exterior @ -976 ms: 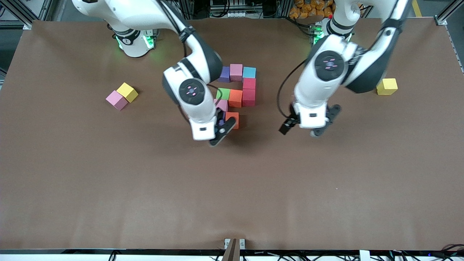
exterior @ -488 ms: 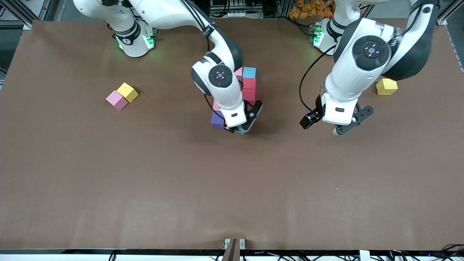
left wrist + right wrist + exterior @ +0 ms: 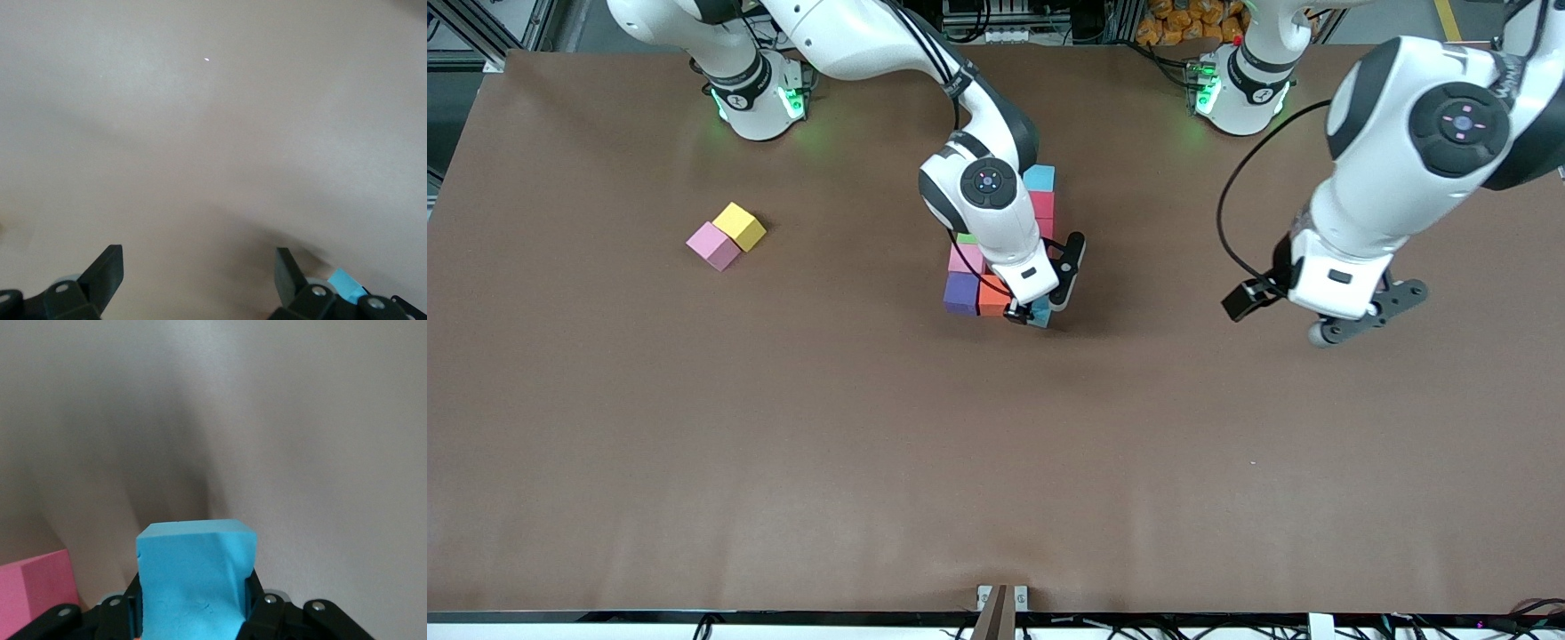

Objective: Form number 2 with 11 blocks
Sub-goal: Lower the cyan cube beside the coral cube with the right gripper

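The light blue block is still held too high above the table, so my right gripper should lower it about 6 cm and move it about 4 cm toward the row's end by the orange block next, before releasing it.
The number 2 is a cluster of mixed-colour blocks at mid-table, partly hidden by the right arm. A light blue block (image 3: 1039, 177) and a red block (image 3: 1040, 205) show at its farther end, with green (image 3: 966, 237) and pink (image 3: 965, 259) blocks in the middle. A purple block (image 3: 960, 292) and an orange block (image 3: 992, 295) lie in the row nearest the camera. My right gripper (image 3: 1039, 310) (image 3: 193, 603) is shut on another light blue block (image 3: 1040, 316) (image 3: 195, 577), still held just above the table near the orange one. My left gripper (image 3: 1343, 324) (image 3: 198, 273) hangs open over bare table.
A loose pink cube (image 3: 711, 245) and a yellow cube (image 3: 739, 226) touch each other toward the right arm's end of the table. In the right wrist view, a pink block (image 3: 33, 587) shows beside the held one. The brown table (image 3: 996, 462) spreads wide nearer the camera.
My right gripper carried the light blue block past the purple and orange blocks to the row's open end. My left arm swung away toward its own end of the table, still open.
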Robot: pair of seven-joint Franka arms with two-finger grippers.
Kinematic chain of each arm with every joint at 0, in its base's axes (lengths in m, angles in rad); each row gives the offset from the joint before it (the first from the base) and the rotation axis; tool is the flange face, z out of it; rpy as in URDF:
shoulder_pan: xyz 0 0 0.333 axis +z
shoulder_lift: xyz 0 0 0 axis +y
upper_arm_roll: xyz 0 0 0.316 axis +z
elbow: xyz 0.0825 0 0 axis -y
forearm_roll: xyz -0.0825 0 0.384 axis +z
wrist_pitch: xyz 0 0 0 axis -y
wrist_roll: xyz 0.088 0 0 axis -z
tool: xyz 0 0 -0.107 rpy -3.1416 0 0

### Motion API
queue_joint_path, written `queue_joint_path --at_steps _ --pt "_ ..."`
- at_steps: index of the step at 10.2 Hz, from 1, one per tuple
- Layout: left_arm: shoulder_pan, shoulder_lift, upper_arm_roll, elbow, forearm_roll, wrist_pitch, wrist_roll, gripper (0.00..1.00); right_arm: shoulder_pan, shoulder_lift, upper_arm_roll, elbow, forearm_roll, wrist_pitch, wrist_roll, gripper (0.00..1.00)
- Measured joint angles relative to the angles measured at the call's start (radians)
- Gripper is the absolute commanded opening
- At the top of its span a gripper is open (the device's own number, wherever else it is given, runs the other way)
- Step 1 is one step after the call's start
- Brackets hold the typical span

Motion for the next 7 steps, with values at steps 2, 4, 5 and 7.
queue_joint_path --at_steps 2,4,5,7 --pt "0.003 0.0 -0.001 0.0 0.0 -0.009 0.004 1.0 -0.001 0.014 0.036 -0.017 0.0 0.064 -0.056 0.1" --pt "0.002 0.0 -0.002 0.0 0.0 -0.021 0.002 1.0 -0.001 0.021 0.059 -0.079 0.0 0.147 -0.084 0.1" --pt "0.002 0.0 -0.002 0.0 0.0 -0.03 0.001 1.0 -0.003 0.023 0.062 -0.106 0.0 0.167 -0.101 0.1" --pt "0.003 0.0 -0.001 0.009 0.0 -0.03 0.001 1.0 -0.015 0.023 0.073 -0.133 0.0 0.178 -0.121 0.1"
